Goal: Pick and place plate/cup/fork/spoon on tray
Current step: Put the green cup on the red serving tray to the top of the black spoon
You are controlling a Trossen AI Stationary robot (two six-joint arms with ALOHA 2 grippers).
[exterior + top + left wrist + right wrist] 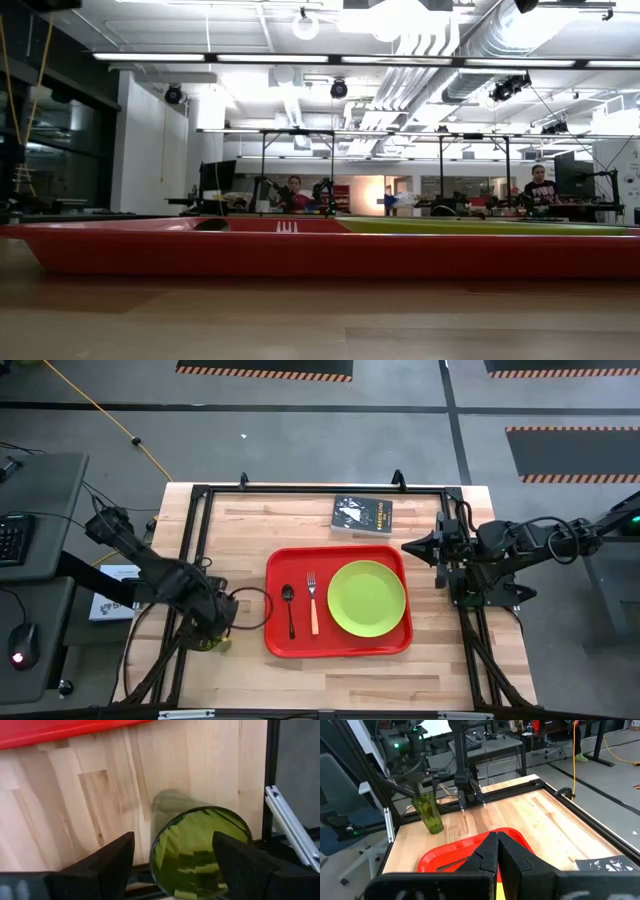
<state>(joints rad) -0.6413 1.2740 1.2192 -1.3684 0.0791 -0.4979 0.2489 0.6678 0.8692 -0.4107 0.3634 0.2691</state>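
Observation:
The robot's left gripper next needs to grab the olive-green cup by its rim to set the cup on the red tray beside the spoon.
The red tray lies mid-table and holds the lime-green plate on its right part, with the dark spoon and the orange-handled fork on its left part. The olive-green cup stands on the wood near the table's front left corner, also seen in the right wrist view. My left gripper is open above it, pointing down, one finger on each side of the cup's rim. My right gripper is shut and empty, beside the tray's far right corner. My left gripper has the cup's rim between its open fingers. A gap shows on one side, and the other finger overlaps the rim, so I cannot tell whether it touches the cup.
A black book lies at the table's far edge behind the tray. A black frame rail runs close beside the cup. Bare wood lies between the cup and the tray's left wall.

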